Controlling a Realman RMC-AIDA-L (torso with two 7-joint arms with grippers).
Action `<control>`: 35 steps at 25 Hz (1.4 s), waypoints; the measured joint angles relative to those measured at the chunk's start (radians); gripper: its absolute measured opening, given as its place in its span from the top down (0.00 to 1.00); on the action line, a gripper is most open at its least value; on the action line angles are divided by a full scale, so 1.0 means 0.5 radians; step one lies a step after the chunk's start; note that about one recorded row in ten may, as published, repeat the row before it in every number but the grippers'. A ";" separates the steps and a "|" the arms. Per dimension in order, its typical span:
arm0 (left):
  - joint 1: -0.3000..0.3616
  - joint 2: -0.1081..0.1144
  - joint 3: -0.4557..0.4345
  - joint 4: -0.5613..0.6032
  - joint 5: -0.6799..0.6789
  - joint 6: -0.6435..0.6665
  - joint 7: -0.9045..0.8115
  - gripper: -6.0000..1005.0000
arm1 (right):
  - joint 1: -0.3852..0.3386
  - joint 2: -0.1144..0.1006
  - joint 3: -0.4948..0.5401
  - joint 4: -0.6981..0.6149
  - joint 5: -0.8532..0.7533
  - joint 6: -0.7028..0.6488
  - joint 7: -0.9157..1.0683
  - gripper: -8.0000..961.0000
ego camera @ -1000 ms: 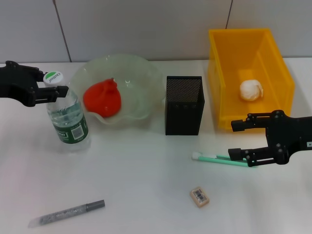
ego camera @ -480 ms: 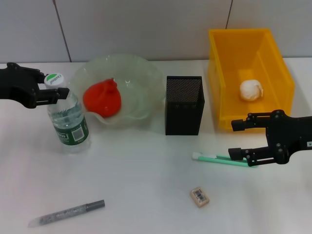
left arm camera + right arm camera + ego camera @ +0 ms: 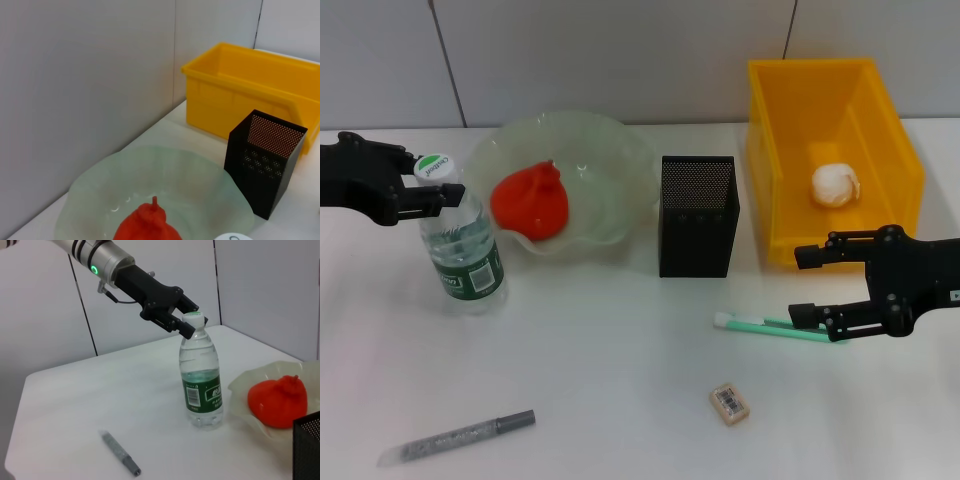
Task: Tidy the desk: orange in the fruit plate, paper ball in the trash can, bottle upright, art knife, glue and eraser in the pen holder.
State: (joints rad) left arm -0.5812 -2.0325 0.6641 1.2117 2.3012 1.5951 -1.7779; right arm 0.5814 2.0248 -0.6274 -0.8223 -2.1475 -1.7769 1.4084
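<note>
I should let go of the bottle [image 3: 463,247] with my left gripper, because the bottle has its base [image 3: 477,301] on the tabletop, nearly upright, and would stand.
A clear water bottle [image 3: 463,247] with a white and green cap stands almost upright at the left. My left gripper [image 3: 433,173] is shut on its cap and neck; the right wrist view shows this grip [image 3: 189,322] on the bottle [image 3: 201,385]. The orange [image 3: 530,203] lies in the glass fruit plate [image 3: 610,160]. The paper ball [image 3: 835,185] lies in the yellow bin [image 3: 770,200]. My right gripper [image 3: 808,286] is open and empty, just above a green art knife [image 3: 770,327]. An eraser [image 3: 730,402] and the grey glue [image 3: 455,437] lie on the table near the front. The black mesh pen holder [image 3: 697,215] stands in the middle.
The left wrist view shows the plate [image 3: 100,175], the orange [image 3: 147,225], the pen holder [image 3: 265,160] and the bin [image 3: 240,95]. A grey wall stands behind the white table. The glue [image 3: 120,452] lies in front of the bottle.
My left gripper has shifted slightly, bringing the tilted bottle closer to upright. The right arm has not moved.
</note>
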 joint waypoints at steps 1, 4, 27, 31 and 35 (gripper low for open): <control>0.000 0.000 0.000 0.000 0.000 0.000 0.000 0.55 | 0.000 0.000 0.000 0.000 0.000 0.000 0.000 0.20; 0.000 -0.002 0.000 0.000 0.000 -0.012 -0.002 0.54 | 0.000 -0.001 0.000 -0.001 0.000 -0.004 0.000 0.20; 0.020 -0.026 0.000 0.046 -0.011 -0.024 -0.072 0.35 | 0.015 -0.005 0.000 0.009 0.000 0.016 0.000 0.20; 0.042 -0.023 -0.018 0.196 -0.114 0.024 -0.148 0.28 | 0.018 -0.003 0.000 0.008 0.000 0.022 -0.009 0.20; 0.083 0.022 -0.024 0.329 -0.394 0.115 -0.289 0.19 | 0.019 -0.002 0.000 -0.001 0.035 0.028 -0.030 0.20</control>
State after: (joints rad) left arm -0.5396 -2.0215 0.6521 1.3761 2.1041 1.6527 -1.9225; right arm 0.5909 2.0239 -0.6274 -0.8226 -2.1303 -1.7629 1.3937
